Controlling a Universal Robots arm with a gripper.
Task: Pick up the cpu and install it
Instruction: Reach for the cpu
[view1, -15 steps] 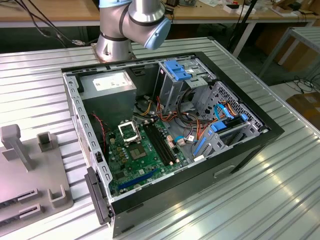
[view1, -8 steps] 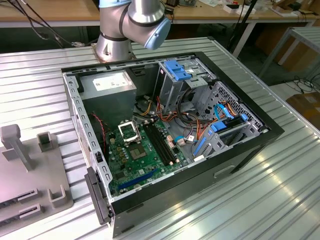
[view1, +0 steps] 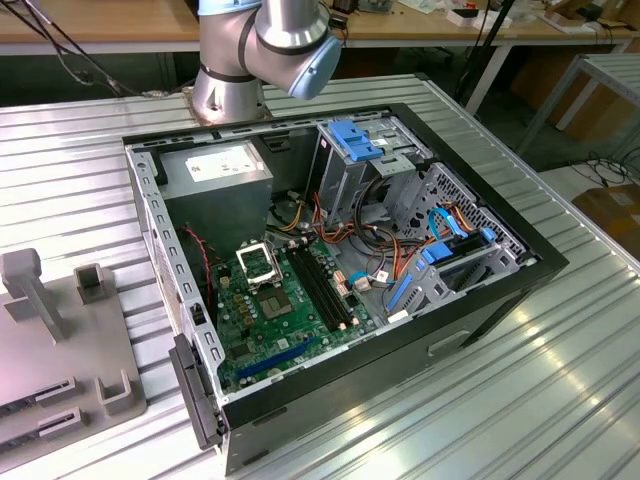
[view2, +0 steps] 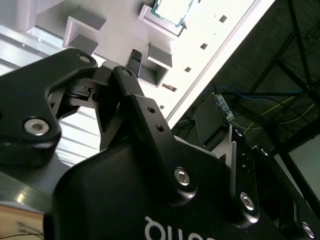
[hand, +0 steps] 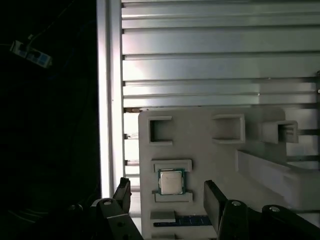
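Observation:
Raised holder sides hug two cpu edges, so my gripper should next grab the cpu's open side edges, where fingers have room, to install it.
The cpu (hand: 171, 181), a small silver square with a thin green rim, lies flat in a pocket of the grey holder plate (hand: 210, 160). My gripper (hand: 169, 197) hangs above it, open, with one black finger (hand: 122, 192) on either side of the chip and apart from it. In the second wrist view the cpu (view2: 172, 10) sits in the same pocket beyond a black fingertip (view2: 134, 59). In the exterior view, the motherboard (view1: 285, 315) lies inside the open computer case (view1: 500, 300), and its silver socket frame (view1: 258, 262) holds nothing.
The grey holder plate (view1: 60, 350), with upright posts and slots, lies on the ribbed metal table (view1: 500, 400) at the exterior view's left. The arm's base (view1: 230, 80) stands behind the case. Cables, blue drive brackets (view1: 355, 140) and a power supply (view1: 220, 165) crowd the case.

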